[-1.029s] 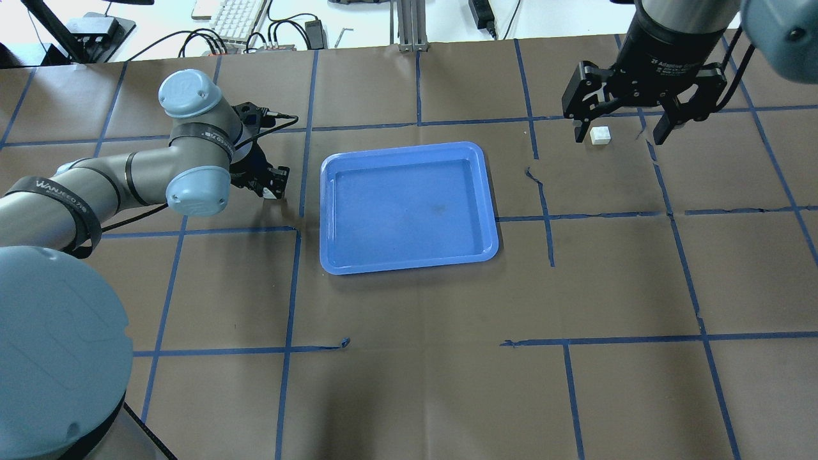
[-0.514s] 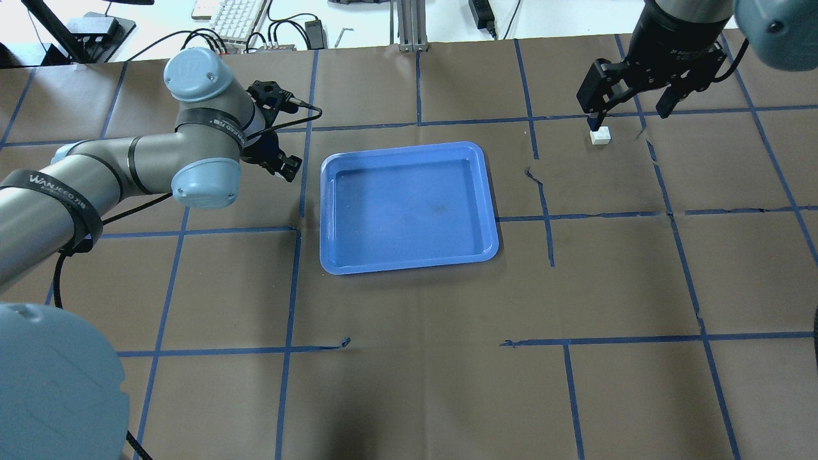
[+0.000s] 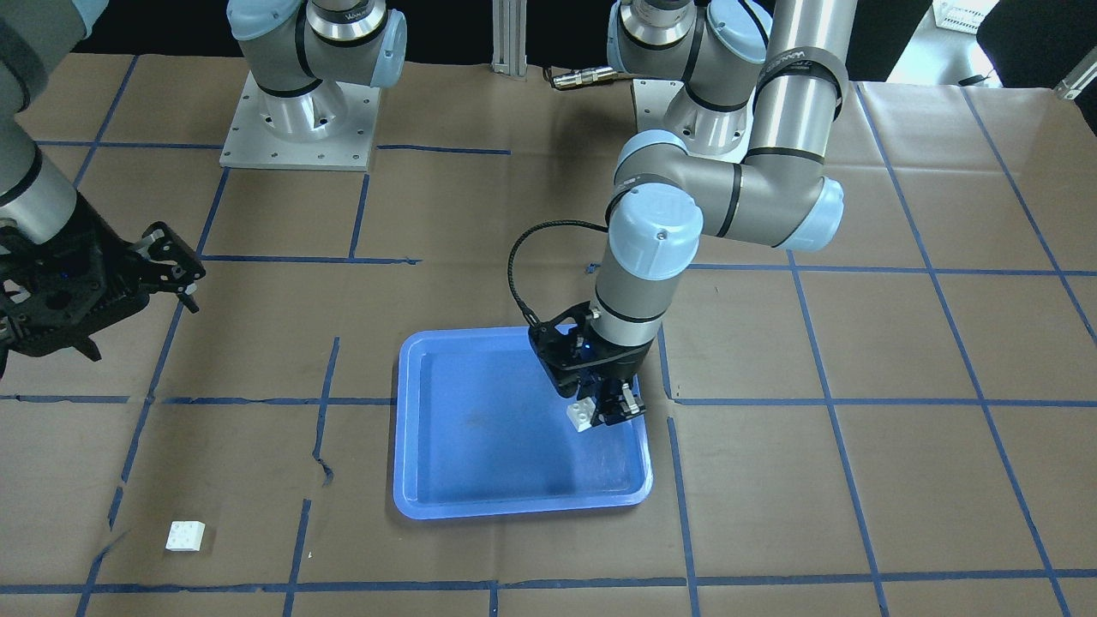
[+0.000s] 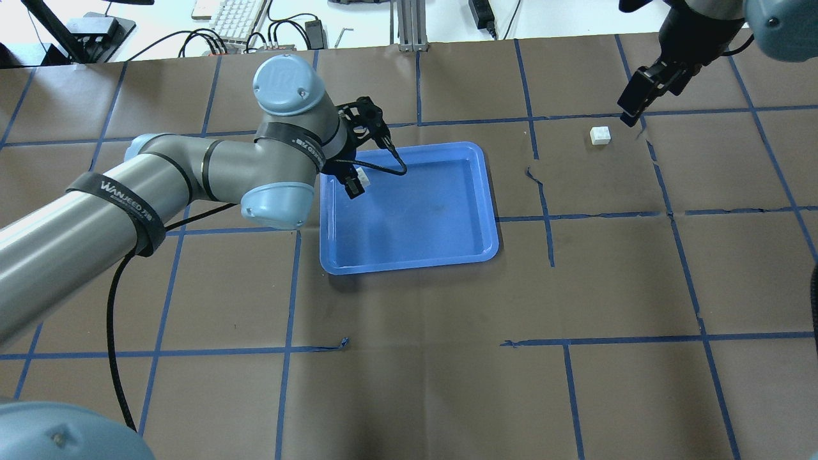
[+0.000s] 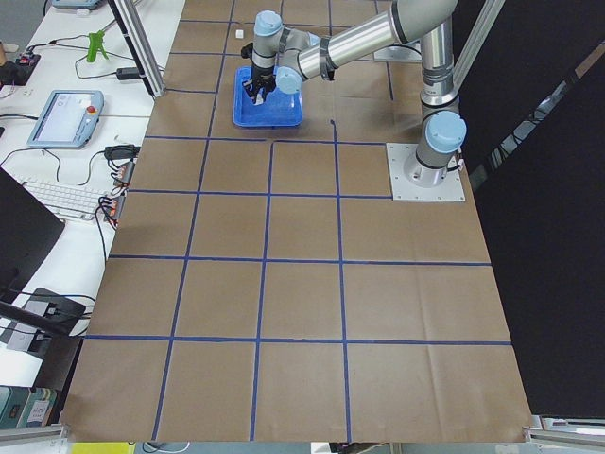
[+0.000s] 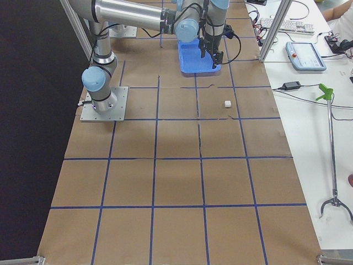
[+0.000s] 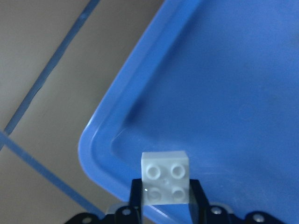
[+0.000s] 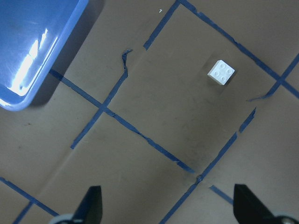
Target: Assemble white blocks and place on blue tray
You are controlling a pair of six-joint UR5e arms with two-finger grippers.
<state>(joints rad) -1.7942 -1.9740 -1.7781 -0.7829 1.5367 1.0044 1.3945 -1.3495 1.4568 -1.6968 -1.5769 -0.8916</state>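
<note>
I should next grab the loose white block by its sides that have no studs with my right gripper, to join it with the other block on the blue tray [image 3: 494, 452] [image 8: 32, 42].
My left gripper [image 3: 602, 412] is shut on one white block [image 7: 166, 178] and holds it over the far left corner of the blue tray [image 4: 409, 264], inside its rim. The block also shows in the front view [image 3: 582, 416] and overhead [image 4: 362, 177]. The second white block [image 4: 600, 135] lies alone on the table, studs up, right of the tray; it also shows in the right wrist view [image 8: 221, 72] and the front view [image 3: 186, 536]. My right gripper [image 8: 168, 212] is open and empty, raised above the table, off to one side of that block.
The table is covered in brown paper with blue tape grid lines [image 4: 546, 217]. Beyond the far table edge lie a keyboard [image 4: 236, 16] and cables. The tray bottom [image 3: 497, 428] holds nothing.
My left gripper has carried its white block to the right, from beside the tray to over the tray's far left corner. My right gripper has moved sideways and come lower.
</note>
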